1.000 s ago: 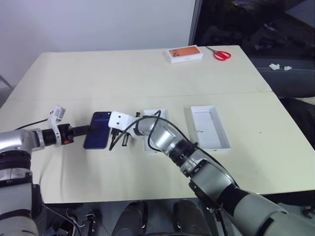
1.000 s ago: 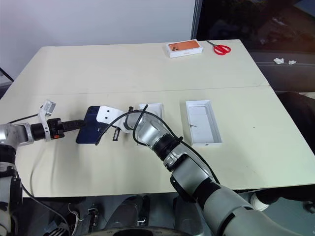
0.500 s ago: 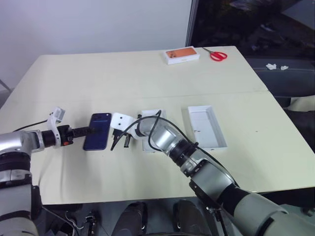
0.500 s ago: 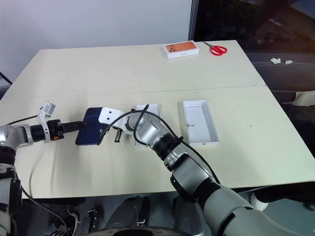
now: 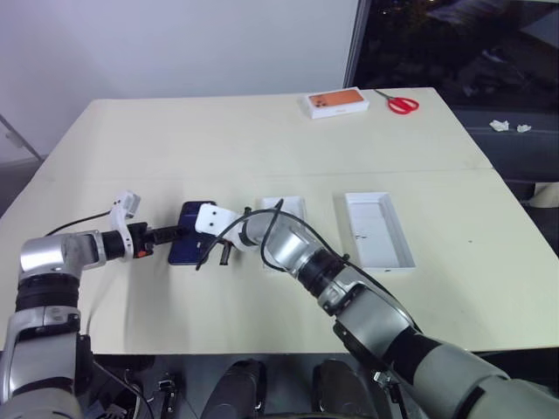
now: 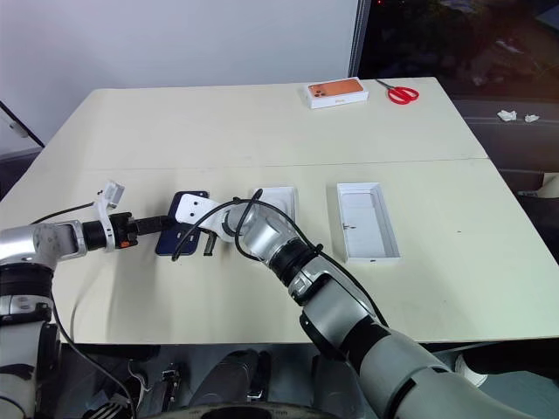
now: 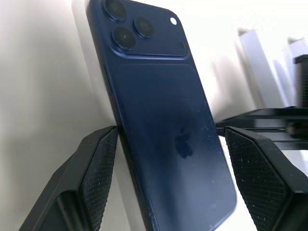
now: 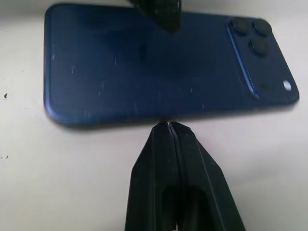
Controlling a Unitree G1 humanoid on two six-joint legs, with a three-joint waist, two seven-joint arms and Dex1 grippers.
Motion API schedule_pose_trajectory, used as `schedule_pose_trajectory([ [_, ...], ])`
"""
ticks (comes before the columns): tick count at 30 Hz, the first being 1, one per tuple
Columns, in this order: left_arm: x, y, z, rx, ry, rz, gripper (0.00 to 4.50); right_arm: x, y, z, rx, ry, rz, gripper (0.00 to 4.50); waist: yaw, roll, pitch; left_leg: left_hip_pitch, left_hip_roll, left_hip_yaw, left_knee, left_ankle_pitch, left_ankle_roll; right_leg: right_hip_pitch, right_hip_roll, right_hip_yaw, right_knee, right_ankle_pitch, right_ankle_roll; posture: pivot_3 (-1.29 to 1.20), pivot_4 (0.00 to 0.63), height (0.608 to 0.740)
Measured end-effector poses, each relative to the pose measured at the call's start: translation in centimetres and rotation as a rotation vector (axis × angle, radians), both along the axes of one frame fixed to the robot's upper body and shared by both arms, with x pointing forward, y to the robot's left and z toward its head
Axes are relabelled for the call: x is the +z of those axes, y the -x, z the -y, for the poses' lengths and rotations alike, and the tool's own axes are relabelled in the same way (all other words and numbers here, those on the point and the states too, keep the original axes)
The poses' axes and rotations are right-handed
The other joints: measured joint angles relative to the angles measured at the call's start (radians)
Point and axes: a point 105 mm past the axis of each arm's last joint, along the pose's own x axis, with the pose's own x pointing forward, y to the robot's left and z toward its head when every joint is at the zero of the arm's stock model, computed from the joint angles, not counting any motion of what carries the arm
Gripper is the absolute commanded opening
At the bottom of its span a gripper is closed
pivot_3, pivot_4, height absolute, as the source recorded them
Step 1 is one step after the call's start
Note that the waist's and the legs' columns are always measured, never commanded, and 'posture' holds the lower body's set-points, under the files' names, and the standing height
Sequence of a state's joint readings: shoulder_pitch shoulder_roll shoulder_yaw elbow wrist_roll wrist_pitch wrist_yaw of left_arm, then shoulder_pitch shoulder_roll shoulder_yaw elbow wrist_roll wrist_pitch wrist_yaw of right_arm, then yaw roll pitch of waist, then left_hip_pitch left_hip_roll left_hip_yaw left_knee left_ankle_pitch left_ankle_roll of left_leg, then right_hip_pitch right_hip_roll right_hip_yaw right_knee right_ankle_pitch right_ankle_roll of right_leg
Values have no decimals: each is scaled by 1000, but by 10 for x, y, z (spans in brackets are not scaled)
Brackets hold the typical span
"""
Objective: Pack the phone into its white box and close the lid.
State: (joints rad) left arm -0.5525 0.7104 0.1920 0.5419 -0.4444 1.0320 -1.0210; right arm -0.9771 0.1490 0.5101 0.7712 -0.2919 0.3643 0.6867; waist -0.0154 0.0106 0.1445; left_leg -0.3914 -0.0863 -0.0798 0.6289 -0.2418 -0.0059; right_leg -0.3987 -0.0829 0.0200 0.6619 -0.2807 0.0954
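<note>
My left gripper next needs to grab the phone by its long buttoned edge (image 5: 171,255), so that it can pack the phone into the white box (image 5: 293,206).
The dark navy phone (image 5: 185,249) lies back up on the table, its camera bump (image 7: 139,31) at the far end. My left gripper (image 5: 175,233) reaches in from the left and stands open astride the phone's middle. One pad (image 7: 98,166) is against one long edge and the other pad (image 7: 255,168) sits just off the opposite edge. My right gripper (image 8: 166,126) is shut, its tips touching the phone's right long edge. The white box (image 5: 293,206) lies just right of the phone, partly hidden by my right arm. The lid (image 5: 377,229) lies inside up, farther right.
An orange-topped box (image 5: 334,102) and red scissors (image 5: 402,105) lie at the table's far right edge. A black cable (image 5: 229,229) loops over my right wrist above the phone. The cream table (image 5: 175,148) stretches bare behind the phone.
The whole picture has shifted as the camera moved. My left gripper has stayed about where it was at the phone. The right gripper stays shut at the phone's edge.
</note>
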Motion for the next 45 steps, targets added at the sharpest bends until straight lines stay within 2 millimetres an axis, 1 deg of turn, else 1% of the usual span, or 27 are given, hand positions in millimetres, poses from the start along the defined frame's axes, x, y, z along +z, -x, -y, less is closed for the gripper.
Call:
schedule_pose_trajectory([
  [6, -1, 9, 20, -43, 120, -44, 3707, 0, -2, 1, -8, -1, 9, 27, -1, 0, 0, 0, 0, -1, 0, 0, 0, 1, 0, 0, -1, 0, 0, 0, 150, 740],
  [9, -1, 11, 27, -53, 168, -63, 3707, 1, -3, 1, -7, 1, 16, 27, 0, 0, 0, 0, 0, -1, 0, 0, 0, 1, 0, 0, -1, 0, 0, 0, 150, 740],
  [21, -1, 12, 18, 1, 245, -74, 3707, 1, -5, 3, 2, 7, 40, 27, -6, 0, 0, 0, 0, -3, -1, 0, -1, 2, 1, 0, -8, -1, -1, 0, 150, 740],
  [24, -3, 12, 15, 27, 260, -79, 2880, 2, -5, 3, 3, 7, 41, 0, -7, 0, 0, 0, 0, -3, -1, 0, -1, 2, 1, 1, -8, -1, -1, 0, 150, 740],
  [25, -5, 12, 13, 43, 260, -87, 2456, 2, -5, 3, 3, 7, 42, 0, -9, 0, 0, 0, 0, -3, -1, 0, -1, 2, 1, 1, -8, -1, -1, 0, 150, 740],
  [27, -8, 13, 11, 57, 259, -96, 2456, 2, -5, 3, 5, 6, 42, 0, -14, -1, 0, 0, 0, -3, -2, 0, -1, 2, 1, 1, -8, -1, -1, 0, 150, 740],
  [34, -8, 17, 11, 58, 278, -99, 2456, 2, -5, 4, 5, 7, 42, 0, -21, -1, 0, 0, 0, -4, -3, 0, -1, 2, 1, 1, -8, -1, -1, 0, 150, 740],
  [37, -10, 18, 11, 69, 284, -109, 1569, 2, -5, 4, 5, 7, 43, 0, -23, -1, 0, 0, 0, -4, -3, 0, -1, 2, 1, 1, -8, -1, -1, 0, 150, 740],
  [38, -13, 19, 11, 75, 287, -119, 1039, 2, -5, 4, 6, 7, 43, 0, -24, -1, 0, 0, 0, -4, -3, 0, -1, 2, 1, 1, -8, -1, -1, 0, 150, 740],
  [39, -15, 21, 13, 74, 306, -132, 682, 2, -5, 4, 5, 7, 43, 0, -25, -1, 0, 0, 0, -4, -3, 0, -1, 2, 1, 1, -9, -1, -1, 0, 150, 740],
  [40, -12, 21, 16, 62, 343, -128, 237, 2, -5, 4, 4, 8, 43, 0, -24, -2, 0, 0, 0, -4, -3, 0, -1, 2, 1, 1, -9, -1, -1, 0, 150, 740],
  [41, -8, 21, 20, 43, 360, -125, 237, 2, -5, 4, 5, 8, 44, 0, -23, -2, -1, 0, 0, -5, -3, 0, -1, 2, 1, 1, -9, -1, -1, 0, 150, 740],
  [45, -11, 26, 23, 34, 387, -144, 237, 2, -6, 6, 4, 7, 45, 0, -27, -2, -1, 0, 0, -4, -4, 0, -1, 2, 1, 1, -11, -1, -1, 0, 150, 740],
])
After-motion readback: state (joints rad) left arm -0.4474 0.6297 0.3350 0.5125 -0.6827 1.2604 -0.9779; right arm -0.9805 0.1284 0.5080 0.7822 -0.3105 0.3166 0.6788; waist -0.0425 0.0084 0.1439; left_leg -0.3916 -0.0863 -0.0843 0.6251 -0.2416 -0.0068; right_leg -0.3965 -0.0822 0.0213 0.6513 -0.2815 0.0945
